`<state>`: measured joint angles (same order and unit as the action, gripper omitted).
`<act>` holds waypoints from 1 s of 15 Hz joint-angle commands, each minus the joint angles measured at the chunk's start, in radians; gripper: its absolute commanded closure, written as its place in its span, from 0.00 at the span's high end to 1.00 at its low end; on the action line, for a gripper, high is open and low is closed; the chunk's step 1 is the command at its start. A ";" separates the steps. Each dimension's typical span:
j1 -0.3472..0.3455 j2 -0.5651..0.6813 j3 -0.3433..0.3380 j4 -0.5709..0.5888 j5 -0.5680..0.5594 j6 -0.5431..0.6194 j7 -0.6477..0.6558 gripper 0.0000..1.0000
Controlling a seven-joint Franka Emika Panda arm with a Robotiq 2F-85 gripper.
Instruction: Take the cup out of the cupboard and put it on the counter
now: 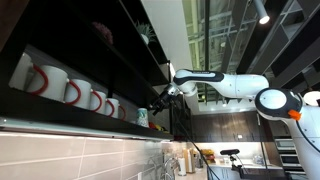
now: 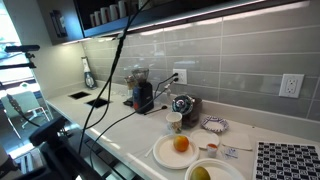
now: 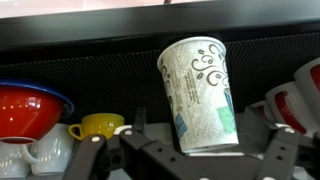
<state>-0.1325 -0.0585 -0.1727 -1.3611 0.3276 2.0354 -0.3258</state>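
Note:
The robot's fingers are still above the cup's patterned side [image 1: 142,117] [image 3: 205,100], so the gripper should come down toward the cup before it closes on it.
The cup [image 3: 200,90] is a pale paper cup with a mint-green and grey pattern. In the wrist view it stands out against the dark inside of the cupboard [image 3: 90,60] and leans a little. My gripper [image 3: 205,138] is open, with one finger on each side of the cup's lower part and a gap showing on both sides. In an exterior view the gripper [image 1: 161,96] reaches into the cupboard [image 1: 100,55] from the right, and the cup [image 1: 141,117] shows as a small pale thing at the end of the mug row.
On the shelf are a red bowl [image 3: 30,105], a yellow cup [image 3: 97,126] and white mugs with red handles [image 3: 295,100] [image 1: 60,85]. The counter [image 2: 115,125] below holds a plate with an orange [image 2: 180,147], a paper cup [image 2: 175,122], appliances and cables.

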 commanded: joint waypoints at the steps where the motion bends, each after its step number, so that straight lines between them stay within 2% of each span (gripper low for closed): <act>1: 0.008 -0.029 -0.001 -0.067 0.076 0.092 -0.105 1.00; 7: 0.020 -0.026 0.004 -0.102 0.191 0.134 -0.227 1.00; 14: 0.028 -0.020 0.009 -0.128 0.187 0.250 -0.253 1.00; 15: 0.029 -0.018 0.010 -0.129 0.189 0.263 -0.259 0.96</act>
<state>-0.1101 -0.0630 -0.1674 -1.4657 0.4918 2.2378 -0.5360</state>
